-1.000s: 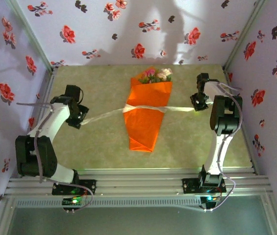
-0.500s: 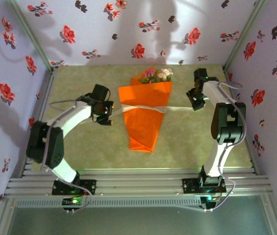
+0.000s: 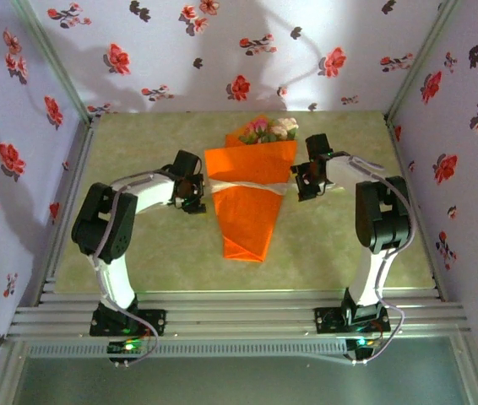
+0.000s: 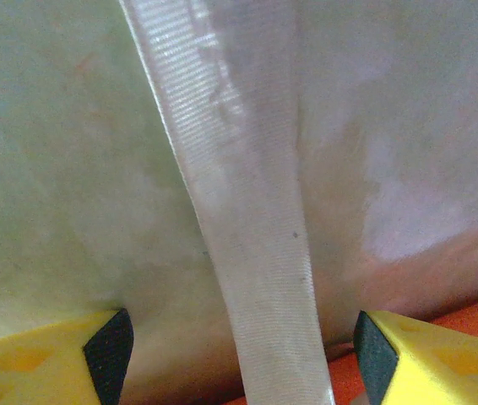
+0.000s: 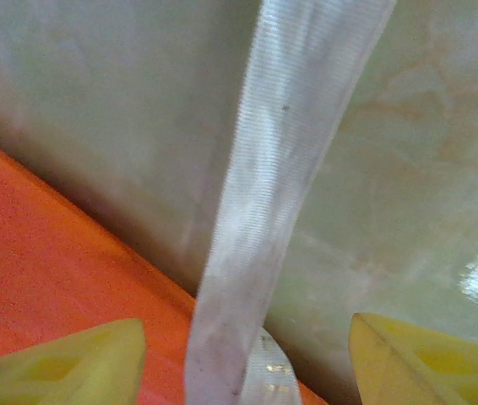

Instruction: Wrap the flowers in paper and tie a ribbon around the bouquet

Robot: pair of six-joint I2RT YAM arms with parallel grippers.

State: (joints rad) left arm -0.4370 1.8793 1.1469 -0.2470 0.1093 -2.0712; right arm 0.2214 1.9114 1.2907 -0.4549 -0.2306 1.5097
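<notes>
My left gripper grabs the ribbon across its width (image 3: 208,186) (image 4: 284,361) next, close beside the orange paper, to tie the ribbon around the bouquet.
The bouquet (image 3: 248,201), an orange paper cone, lies in the middle of the table with its pink and cream flowers (image 3: 269,128) at the far, wide end. The pale ribbon (image 3: 247,183) crosses its middle. My left gripper (image 3: 194,199) sits just left of the cone and my right gripper (image 3: 305,180) just right of it. In the left wrist view the ribbon (image 4: 247,228) runs loose between the open left gripper's (image 4: 241,339) black-padded fingers (image 4: 109,348). In the right wrist view the ribbon (image 5: 264,211) hangs free inside the open right gripper (image 5: 246,336), with the orange paper (image 5: 36,278) at the left.
Walls papered with red flower prints (image 3: 239,86) close in the back and both sides. An aluminium rail (image 3: 239,305) runs along the near edge by the arm bases. The green table mat (image 3: 146,253) lies bare to the cone's front left and right.
Both grippers moved inward to the cone's sides, the left one a long way right. The right gripper opened and let the ribbon go; the ribbon ends are no longer pulled out taut.
</notes>
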